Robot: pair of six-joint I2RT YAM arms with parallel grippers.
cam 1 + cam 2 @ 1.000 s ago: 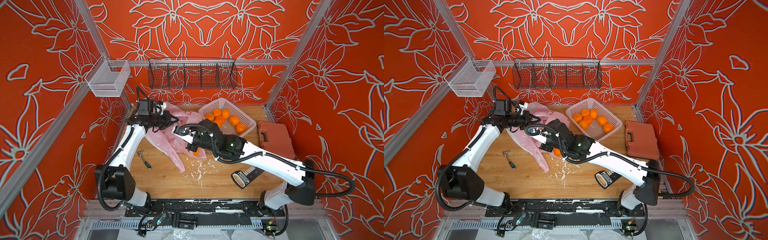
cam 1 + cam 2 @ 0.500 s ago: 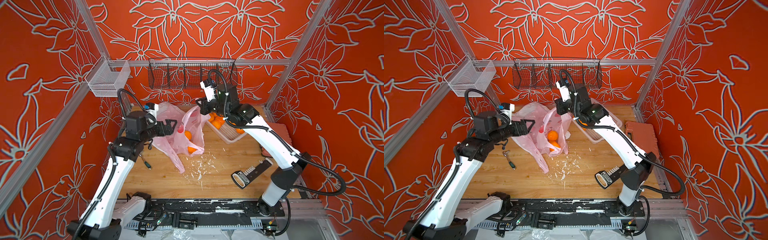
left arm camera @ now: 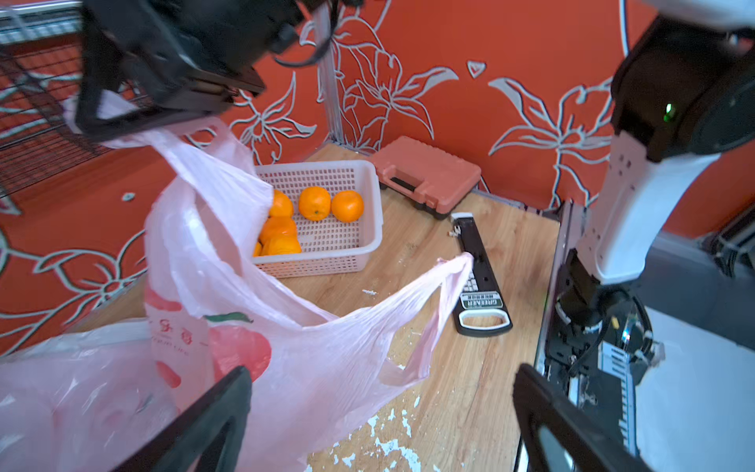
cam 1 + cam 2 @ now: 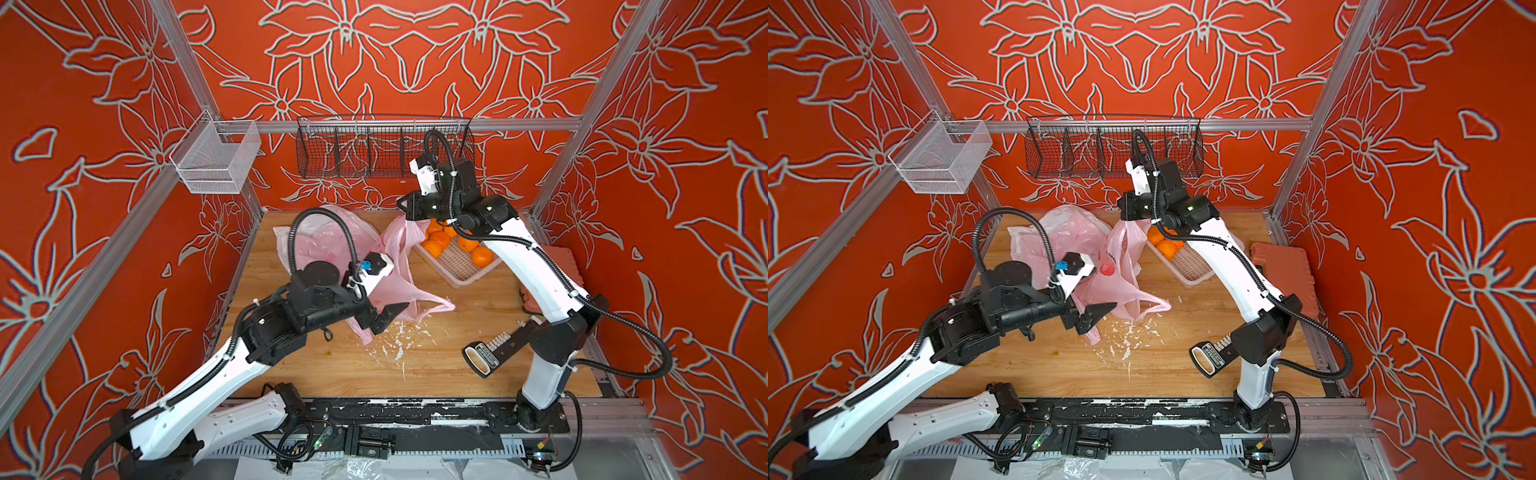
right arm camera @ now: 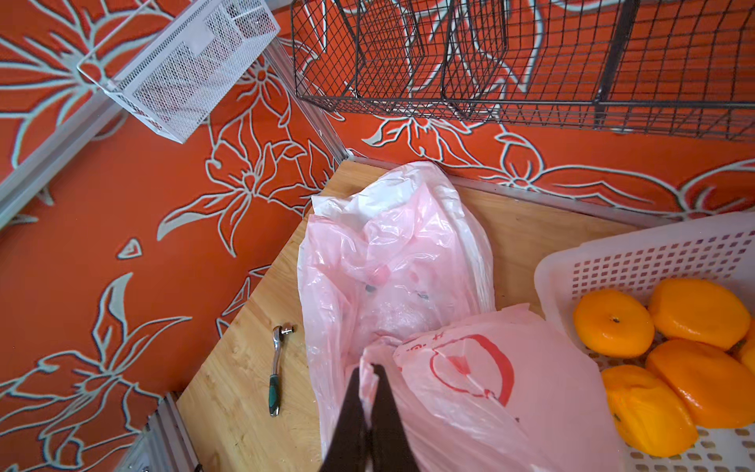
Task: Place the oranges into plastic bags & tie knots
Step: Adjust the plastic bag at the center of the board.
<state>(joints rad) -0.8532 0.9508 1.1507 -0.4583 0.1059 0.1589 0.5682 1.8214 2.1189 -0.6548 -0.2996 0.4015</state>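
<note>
My left gripper next takes hold of the pink bag's loose trailing handle loop near the loop's tip, to help adjust the bag at the center of the board.
My right gripper (image 5: 369,367) is shut on one handle of a pink peach-print plastic bag (image 4: 395,243), holding it up beside the basket. The bag's other handle loop (image 3: 449,269) trails loose over the table. My left gripper (image 3: 380,380) is open at the bag's lower front, with nothing between its fingers. Several oranges (image 3: 314,202) lie in the pale pink basket (image 3: 327,171). Other plastic bags, pink over white (image 5: 388,245), are heaped at the back left. What is inside the lifted bag is hidden. No knots are in view.
A salmon tool case (image 4: 1283,266) sits at the right wall. A black labelled hand tool (image 4: 490,353) lies near the right arm's base. A small ratchet (image 5: 278,367) lies by the left edge. White flakes (image 4: 399,340) litter mid-table. Wire baskets (image 4: 382,145) hang on the back wall.
My left gripper has stayed open and empty and moved toward the front. The other handle now sags onto the table. The right gripper still holds its handle up.
</note>
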